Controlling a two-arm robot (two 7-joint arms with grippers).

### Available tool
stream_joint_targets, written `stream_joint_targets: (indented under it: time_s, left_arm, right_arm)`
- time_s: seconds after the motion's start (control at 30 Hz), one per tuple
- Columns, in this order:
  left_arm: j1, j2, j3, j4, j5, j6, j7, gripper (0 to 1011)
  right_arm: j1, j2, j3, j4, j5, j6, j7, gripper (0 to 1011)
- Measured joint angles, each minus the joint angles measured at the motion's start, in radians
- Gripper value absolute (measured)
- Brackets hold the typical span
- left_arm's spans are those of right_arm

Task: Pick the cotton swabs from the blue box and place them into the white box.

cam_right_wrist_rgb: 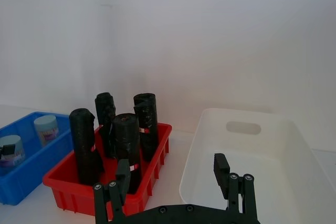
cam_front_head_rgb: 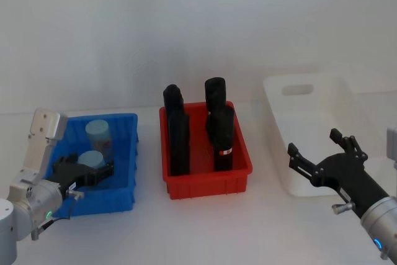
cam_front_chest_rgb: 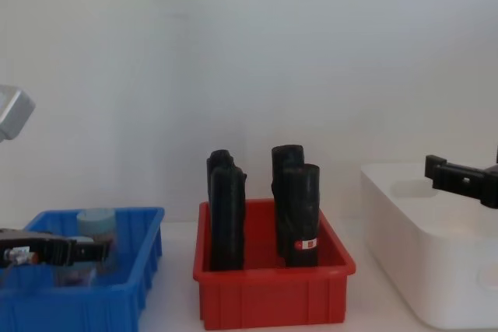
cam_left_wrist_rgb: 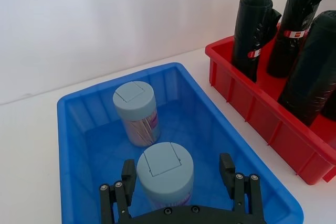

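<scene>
I should grip the near jar by its pale blue lid (cam_left_wrist_rgb: 165, 167) with my left gripper next. The cotton swabs need to get into the white box.
Two cotton swabs jars with pale blue lids stand in the blue box (cam_front_head_rgb: 118, 117): a far jar (cam_front_head_rgb: 99, 133) and a near jar (cam_front_head_rgb: 91, 159). My left gripper (cam_front_head_rgb: 93, 170) is low inside the blue box and open. In the left wrist view its fingers (cam_left_wrist_rgb: 227, 169) flank the near jar (cam_left_wrist_rgb: 164, 174), with a gap on one side, and the far jar (cam_left_wrist_rgb: 136, 111) stands beyond. My right gripper (cam_front_head_rgb: 315, 143) hovers open and empty at the near left corner of the white box (cam_front_head_rgb: 310, 100), which holds nothing in the right wrist view (cam_right_wrist_rgb: 294, 145).
A red bin (cam_front_head_rgb: 208, 184) holding several upright black rolls (cam_front_head_rgb: 177, 128) stands between the blue box and the white box. Bare white table lies in front of all three bins, and a plain wall stands behind them.
</scene>
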Motion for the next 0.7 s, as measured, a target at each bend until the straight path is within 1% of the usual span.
stream_joint_targets:
  time_s: [0.3, 0.37, 0.47, 0.5, 0.53, 0.57, 0.63, 0.67, 0.7]
  left_arm:
    - [-0.023, -0.009, -0.001, 0.047, 0.007, -0.008, -0.024, 995]
    - [-0.03, -0.011, -0.001, 0.058, 0.009, -0.01, -0.031, 945]
    - [-0.039, -0.014, -0.001, 0.074, 0.013, -0.013, -0.039, 905]
    - [-0.043, -0.016, -0.001, 0.082, 0.016, -0.016, -0.045, 860]
    - [-0.045, -0.016, -0.001, 0.085, 0.017, -0.017, -0.047, 840]
    - [-0.048, -0.017, -0.001, 0.089, 0.018, -0.018, -0.049, 786]
    - [-0.053, -0.019, -0.001, 0.098, 0.022, -0.021, -0.055, 756]
    - [-0.057, -0.02, -0.002, 0.103, 0.024, -0.022, -0.058, 707]
    - [-0.058, -0.02, -0.002, 0.105, 0.026, -0.023, -0.059, 690]
  right_arm:
    - [0.0, 0.0, 0.0, 0.0, 0.0, 0.0, 0.0, 1001]
    - [0.0, 0.0, 0.0, 0.0, 0.0, 0.0, 0.0, 1001]
    - [0.0, 0.0, 0.0, 0.0, 0.0, 0.0, 0.0, 1001]
    - [0.0, 0.0, 0.0, 0.0, 0.0, 0.0, 0.0, 1001]
    - [0.0, 0.0, 0.0, 0.0, 0.0, 0.0, 0.0, 1001]
    - [0.0, 0.0, 0.0, 0.0, 0.0, 0.0, 0.0, 1001]
    - [0.0, 0.0, 0.0, 0.0, 0.0, 0.0, 0.0, 1001]
    - [0.0, 0.0, 0.0, 0.0, 0.0, 0.0, 0.0, 1001]
    - [0.0, 0.0, 0.0, 0.0, 0.0, 0.0, 0.0, 1001]
